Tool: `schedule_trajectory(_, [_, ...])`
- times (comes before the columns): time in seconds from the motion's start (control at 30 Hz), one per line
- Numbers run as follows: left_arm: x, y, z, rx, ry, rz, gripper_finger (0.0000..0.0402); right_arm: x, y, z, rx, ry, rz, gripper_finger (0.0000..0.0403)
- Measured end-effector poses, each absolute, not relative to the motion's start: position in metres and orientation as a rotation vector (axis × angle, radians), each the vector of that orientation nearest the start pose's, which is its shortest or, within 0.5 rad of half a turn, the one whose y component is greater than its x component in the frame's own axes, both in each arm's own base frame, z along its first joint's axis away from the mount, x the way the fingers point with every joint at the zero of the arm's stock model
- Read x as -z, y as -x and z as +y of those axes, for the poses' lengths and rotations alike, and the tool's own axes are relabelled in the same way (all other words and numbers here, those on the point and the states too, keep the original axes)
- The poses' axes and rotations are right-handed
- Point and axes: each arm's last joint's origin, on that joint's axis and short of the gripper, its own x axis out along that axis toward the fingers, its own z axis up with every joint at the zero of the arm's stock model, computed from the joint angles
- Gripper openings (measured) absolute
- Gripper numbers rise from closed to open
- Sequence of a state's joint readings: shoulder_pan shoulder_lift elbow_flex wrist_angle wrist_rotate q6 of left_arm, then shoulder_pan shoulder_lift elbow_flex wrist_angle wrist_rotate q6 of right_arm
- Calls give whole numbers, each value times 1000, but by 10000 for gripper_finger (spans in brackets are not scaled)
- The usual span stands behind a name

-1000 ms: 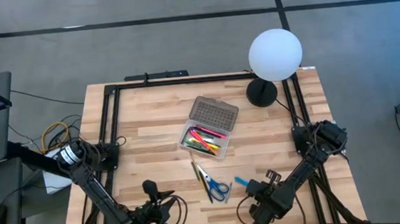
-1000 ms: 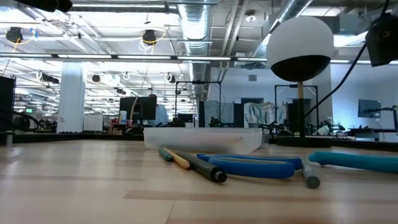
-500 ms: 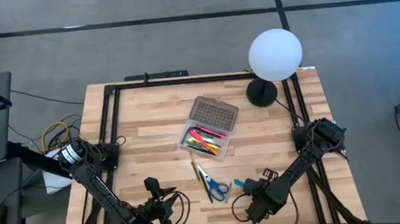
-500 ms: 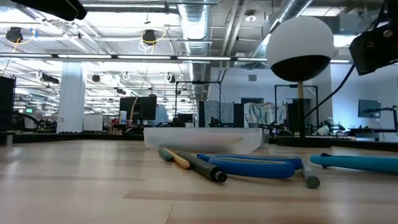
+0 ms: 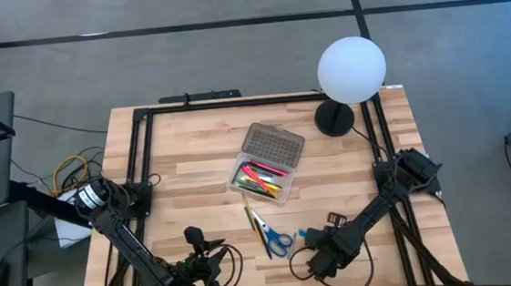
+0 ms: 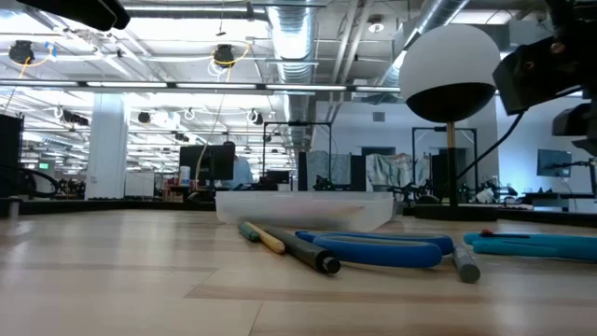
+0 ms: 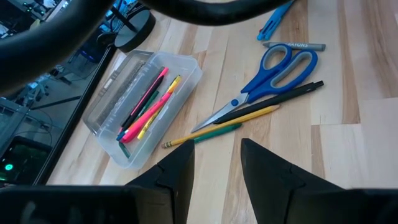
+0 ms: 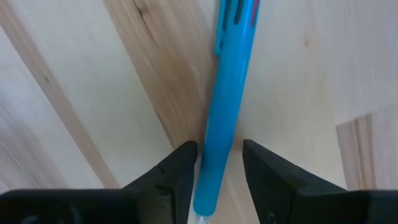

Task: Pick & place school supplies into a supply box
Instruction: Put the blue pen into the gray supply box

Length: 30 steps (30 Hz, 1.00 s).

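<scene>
The right gripper picks up the blue pen by its body (image 8: 217,143) next, to put it away in the supply box.
The supply box (image 5: 261,178) stands open at mid-table, its grey lid (image 5: 274,143) laid back, with several coloured pens (image 7: 146,106) inside. Nearer lie a yellow pencil (image 7: 224,123), a black pen (image 7: 277,101), a green one (image 7: 214,131), blue-handled scissors (image 7: 273,70) and a grey pen (image 7: 293,46). A blue pen (image 8: 225,93) lies flat on the table to their right. My right gripper (image 8: 219,171) points down over its end, open, one finger on each side. My left gripper (image 7: 214,168) hovers open near the front edge, left of the pencils.
A white globe lamp (image 5: 351,70) on a black foot stands at the table's far right corner. A black frame (image 5: 234,104) runs along the table's edges. Black cables (image 5: 238,263) loop near the front edge by both grippers.
My right gripper has gone toward the table's left edge, rolling a little about its downward line, and now stands over the blue pen's end. The pen and the other supplies lie where they were.
</scene>
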State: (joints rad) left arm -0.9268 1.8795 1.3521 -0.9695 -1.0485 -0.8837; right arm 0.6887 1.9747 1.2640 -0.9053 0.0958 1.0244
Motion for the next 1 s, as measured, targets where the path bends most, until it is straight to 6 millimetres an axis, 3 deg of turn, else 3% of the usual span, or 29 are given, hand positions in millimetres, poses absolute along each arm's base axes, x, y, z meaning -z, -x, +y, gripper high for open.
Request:
schedule_trajectory(0.5, [-202,-229,-263,-415,-415,660,125,-135,-283,203,323,-184,1470,130])
schedule_trajectory(1.0, [-202,-229,-263,-415,-415,660,125,-135,-286,203,300,-174,1449,74])
